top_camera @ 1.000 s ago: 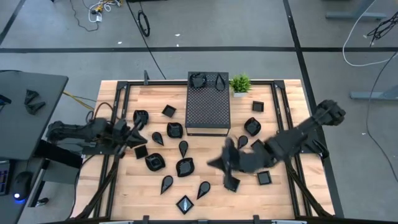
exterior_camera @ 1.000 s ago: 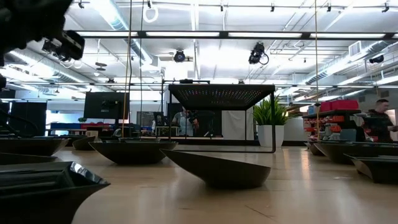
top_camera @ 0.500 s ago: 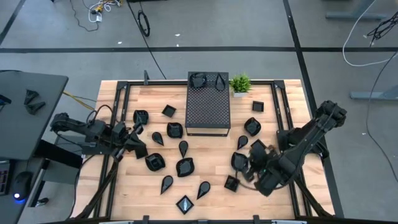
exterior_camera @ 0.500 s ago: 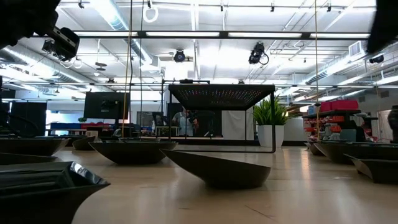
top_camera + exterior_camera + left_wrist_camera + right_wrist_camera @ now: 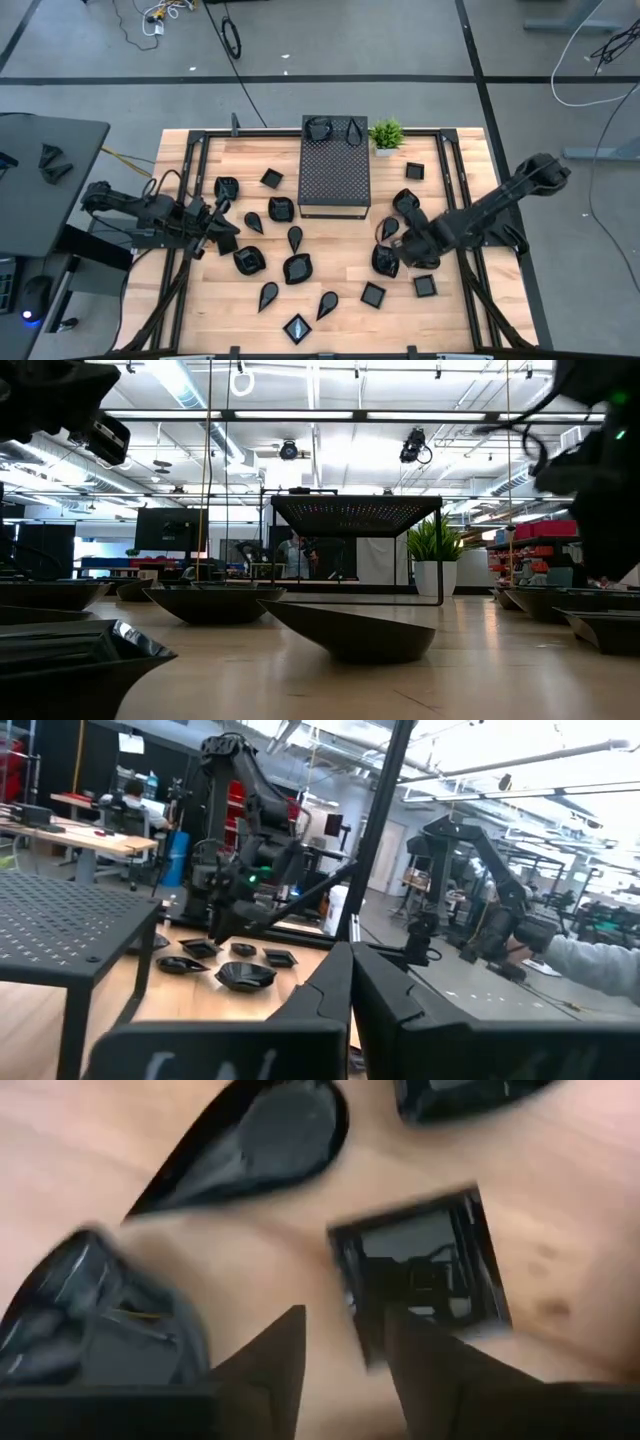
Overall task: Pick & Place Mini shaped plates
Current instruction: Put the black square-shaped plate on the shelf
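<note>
The robot will next use its right gripper to grab the square plate by its rim (image 5: 352, 1295), so that it can place the square plate on the black perforated shelf.
Several small glossy black mini shaped plates (image 5: 297, 268) lie flat on their undersides across the wooden table (image 5: 455, 330). They are teardrops, squares and rounded ones. My right gripper (image 5: 393, 252) hovers open over the right-middle of the table. In the right wrist view (image 5: 345, 1350) its fingers stand above bare wood beside a square plate (image 5: 420, 1270), with a teardrop plate (image 5: 262, 1140) beyond. Nothing is between them. My left gripper (image 5: 224, 229) is shut and empty at the table's left, its fingers (image 5: 335, 995) pointing level across the table.
The black perforated box (image 5: 335, 178) stands at the far middle, with a small green plant (image 5: 386, 133) to its right. Black frame rails (image 5: 190, 170) run along the left and right sides. Bare wood shows between box and near plates (image 5: 340, 240).
My right arm has drawn back from the table's middle toward the right edge, swinging out to the near right and then back in. It now shows at the right of the low view. A square plate lies uncovered on the wood where the gripper had been.
</note>
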Motion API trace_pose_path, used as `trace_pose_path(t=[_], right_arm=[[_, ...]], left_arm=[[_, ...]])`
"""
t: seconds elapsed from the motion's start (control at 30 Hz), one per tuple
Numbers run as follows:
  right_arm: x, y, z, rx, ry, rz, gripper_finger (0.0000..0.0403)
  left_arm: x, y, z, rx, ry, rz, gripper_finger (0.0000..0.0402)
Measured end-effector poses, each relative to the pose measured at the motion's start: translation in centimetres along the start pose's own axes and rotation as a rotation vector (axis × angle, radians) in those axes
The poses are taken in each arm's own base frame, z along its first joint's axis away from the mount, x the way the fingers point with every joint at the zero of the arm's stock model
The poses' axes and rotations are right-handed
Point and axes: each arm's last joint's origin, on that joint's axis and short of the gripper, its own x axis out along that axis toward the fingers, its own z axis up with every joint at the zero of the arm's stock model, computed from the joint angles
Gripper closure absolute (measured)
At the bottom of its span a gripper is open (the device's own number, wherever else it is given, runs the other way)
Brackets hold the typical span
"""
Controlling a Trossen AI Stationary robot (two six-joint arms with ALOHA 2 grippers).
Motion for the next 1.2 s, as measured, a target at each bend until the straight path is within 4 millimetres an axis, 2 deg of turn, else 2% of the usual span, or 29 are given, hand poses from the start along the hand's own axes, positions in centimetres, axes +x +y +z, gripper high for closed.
trace_pose_path(t=[0.13, 0.27, 0.47, 0.77, 0.83, 0.97, 1.1, 1.2], right_arm=[[2.0, -0.5, 1.2, -0.046, 0.028, 0.004, 0.0252], [3.0, -1.2, 1.7, -0.064, 0.078, -0.03, 0.0265], [3.2, -1.2, 1.6, -0.116, 0.08, -0.017, 0.0303], [2.9, -0.9, 1.4, -0.158, 0.094, 0.0, 0.0391], [2.3, -0.4, 1.2, -0.171, 0.11, 0.013, 0.0396], [-0.2, 1.1, 1.2, -0.199, 0.135, 0.037, 0.0395], [-4.0, 2.9, 1.5, -0.243, 0.131, 0.085, 0.0399], [-7.3, 4.6, 2.2, -0.27, 0.106, 0.188, 0.04]], left_arm=[[0.0, 0.0, 0.0, 0.001, 0.003, 0.0, 0.0392], [0.0, 0.0, 0.0, -0.006, 0.004, 0.0, 0.0394], [0.0, 0.0, 0.0, -0.007, 0.006, -0.003, 0.0391], [0.0, 0.0, 0.0, -0.033, 0.006, -0.006, 0.039], [0.0, 0.0, 0.0, -0.034, 0.006, -0.007, 0.039], [0.0, 0.0, 0.0, -0.034, 0.006, -0.007, 0.039], [0.0, 0.0, 0.0, -0.034, 0.007, -0.007, 0.039], [0.0, 0.0, 0.0, -0.034, 0.007, -0.006, 0.039]])
